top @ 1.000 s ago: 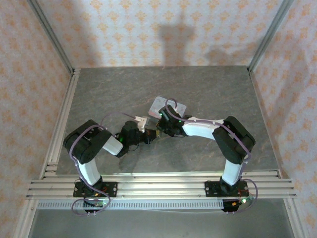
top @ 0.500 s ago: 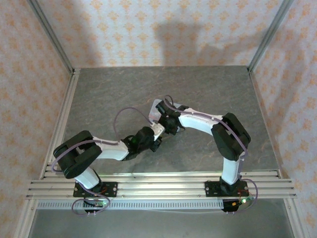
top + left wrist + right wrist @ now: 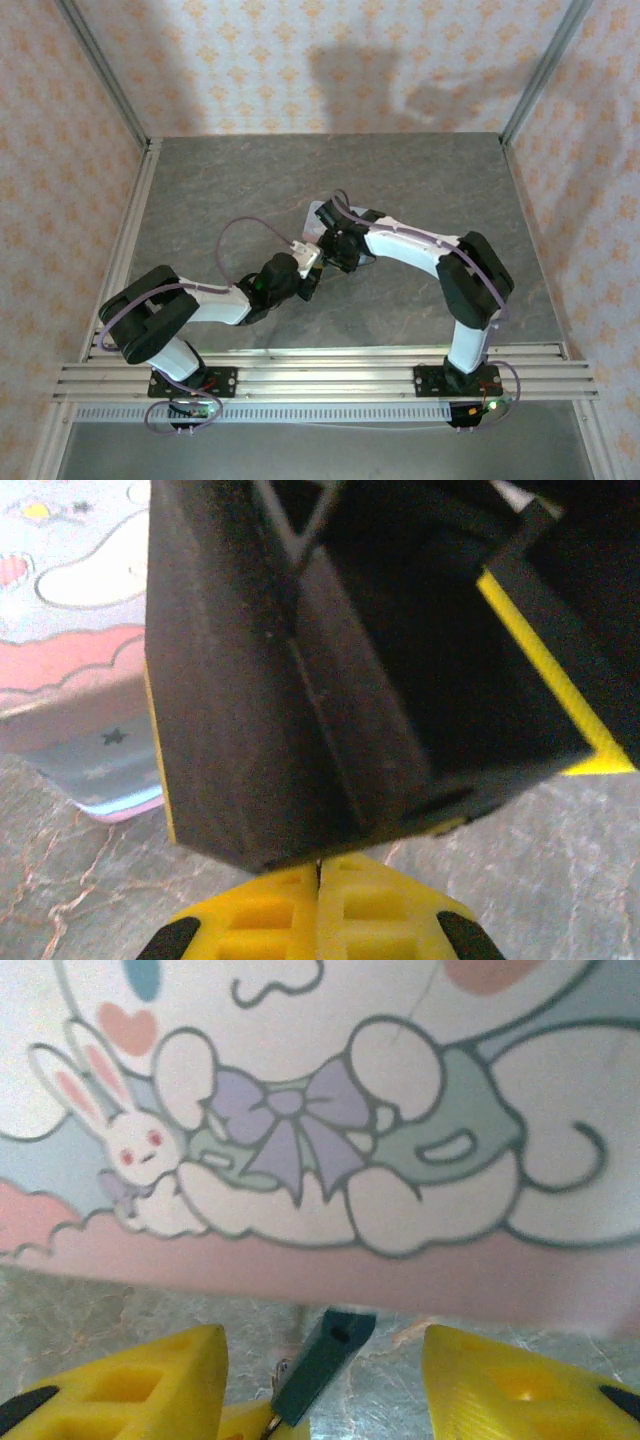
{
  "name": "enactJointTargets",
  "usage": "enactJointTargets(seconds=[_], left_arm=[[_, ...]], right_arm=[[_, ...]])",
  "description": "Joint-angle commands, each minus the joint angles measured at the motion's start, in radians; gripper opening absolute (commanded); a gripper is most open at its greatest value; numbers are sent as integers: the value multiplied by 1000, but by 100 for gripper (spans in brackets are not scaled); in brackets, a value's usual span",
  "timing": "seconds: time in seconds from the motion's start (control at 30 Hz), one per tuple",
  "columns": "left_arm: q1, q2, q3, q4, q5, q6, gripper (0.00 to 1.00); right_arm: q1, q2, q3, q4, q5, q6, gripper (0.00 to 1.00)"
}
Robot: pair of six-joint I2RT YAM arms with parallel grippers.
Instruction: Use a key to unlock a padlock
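Note:
I will next grab the dark blue padlock (image 3: 325, 1360) by the sides of its body with my right gripper, so the metal shackle stays free to unhook when unlocked.
The small dark blue padlock (image 3: 325, 1360) stands tilted just in front of the cartoon tin (image 3: 300, 1110), one holed end facing up. Its lower end, with a bit of metal shackle (image 3: 276, 1370), sits at the yellow tip of my left gripper (image 3: 245, 1423). My right gripper (image 3: 322, 1385) is open, its yellow fingers (image 3: 140, 1380) apart on either side of the padlock and not touching it. My left gripper (image 3: 320, 880) has its tips pressed together under the right gripper's dark body (image 3: 300, 680). From above, both grippers meet at the tin's near edge (image 3: 325, 262). The key is hidden.
The light-blue tin (image 3: 318, 213) lies mid-table, mostly under the right wrist. Grey marbled table (image 3: 200, 190) stretches to the left, right and back. Aluminium rails (image 3: 320, 372) run along the near edge and the left side.
The right gripper's jaws have opened from shut. Over the last second the left arm's elbow swung out to the left and both grippers stayed near the tin's near edge.

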Motion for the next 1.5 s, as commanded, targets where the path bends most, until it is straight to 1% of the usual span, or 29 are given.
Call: enactJointTargets(seconds=[0.0,0.2,0.4,0.7,0.8,0.97,1.03,1.17,1.2,1.33,1.47], left_arm=[[10,14,-5,9,39,-37,0],[10,15,0,-9,38,-30,0],[9,13,0,-14,38,-32,0],[8,1,-10,-16,43,-34,0],[8,-5,-15,-19,43,-34,0],[7,-12,-17,-17,49,-38,0],[7,-12,-19,-14,50,-40,0],[5,-14,-23,-8,52,-46,0],[6,-17,-26,-6,52,-47,0],[4,-41,-39,-18,46,-58,0],[4,-97,-48,-80,37,-67,23]], right_arm=[[8,-90,-46,32,19,23,54],[10,-112,-108,99,14,64,52],[10,-105,-157,158,4,105,45],[10,-70,-143,169,23,112,31],[10,-61,-140,168,29,111,28],[9,-41,-136,170,30,113,27],[10,-35,-133,174,29,113,21],[10,-30,-136,174,40,112,2],[10,-30,-141,176,43,113,0],[9,-51,-184,219,57,126,0],[3,-87,-226,233,76,81,0]])
